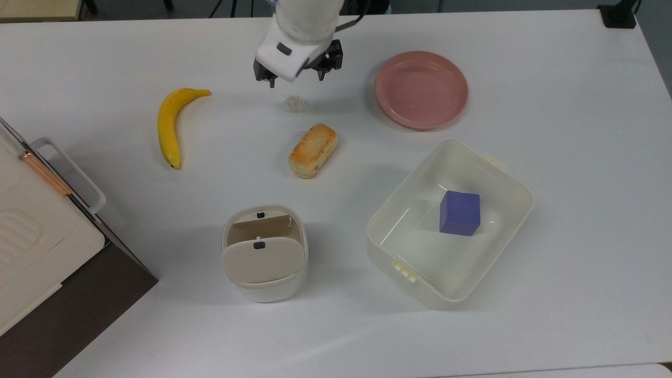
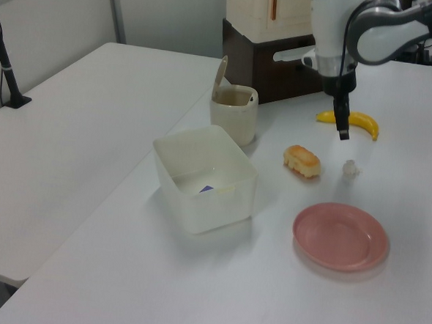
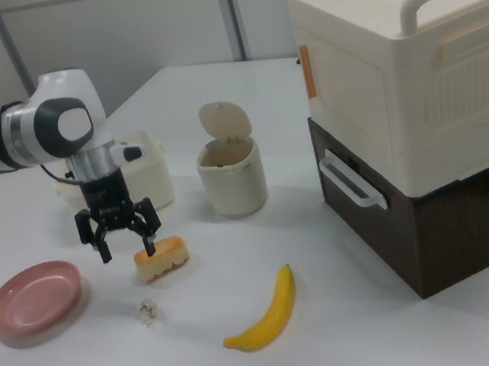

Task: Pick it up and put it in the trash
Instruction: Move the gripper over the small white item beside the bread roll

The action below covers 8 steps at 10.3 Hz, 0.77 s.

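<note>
My gripper will next take hold of the small crumpled white paper wad by its crumpled body [image 2: 350, 169], so that it can put the wad in the trash [image 2: 234, 98].
The tiny crumpled white paper wad [image 1: 295, 103] lies on the white table between the banana and the pink plate, also seen at wad [image 2: 350, 168] and wad [image 3: 146, 311]. My gripper [image 1: 295, 79] hangs above it, open, fingers spread to either side and pointing down, clear of the wad [image 3: 126, 250]. The trash bin [image 1: 264, 254], cream-white with a beige swing lid tipped open, stands nearer the top view's bottom edge, below the bread roll. The same bin [image 2: 233, 112] appears beside the tub in the left view.
A golden bread roll [image 1: 313, 150] lies just below the wad. A banana [image 1: 171, 123] is at the top view's left, a pink plate [image 1: 421, 89] at its right. A cream tub [image 1: 485, 168] holds a blue block [image 1: 460, 212]. Stacked boxes [image 3: 405, 97] stand at the table's side.
</note>
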{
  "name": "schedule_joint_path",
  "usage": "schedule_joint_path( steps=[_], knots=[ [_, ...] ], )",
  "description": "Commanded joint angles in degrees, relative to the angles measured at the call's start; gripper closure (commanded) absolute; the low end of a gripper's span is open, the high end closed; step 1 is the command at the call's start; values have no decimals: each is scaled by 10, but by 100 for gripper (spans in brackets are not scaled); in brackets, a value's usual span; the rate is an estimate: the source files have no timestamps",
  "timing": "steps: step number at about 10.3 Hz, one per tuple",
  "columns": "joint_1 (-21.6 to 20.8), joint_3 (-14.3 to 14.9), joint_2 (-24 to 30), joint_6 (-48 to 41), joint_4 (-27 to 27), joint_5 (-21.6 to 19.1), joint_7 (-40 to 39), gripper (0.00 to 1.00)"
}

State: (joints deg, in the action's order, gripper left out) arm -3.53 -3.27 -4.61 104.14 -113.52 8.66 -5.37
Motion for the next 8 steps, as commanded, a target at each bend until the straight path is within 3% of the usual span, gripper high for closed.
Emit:
schedule_joint_path(
  steps=[1,8],
  knots=[
    [-23,3,-2,13,-42,29,-10,2],
    [-26,3,-43,9,-44,73,-10,6]
  ],
)
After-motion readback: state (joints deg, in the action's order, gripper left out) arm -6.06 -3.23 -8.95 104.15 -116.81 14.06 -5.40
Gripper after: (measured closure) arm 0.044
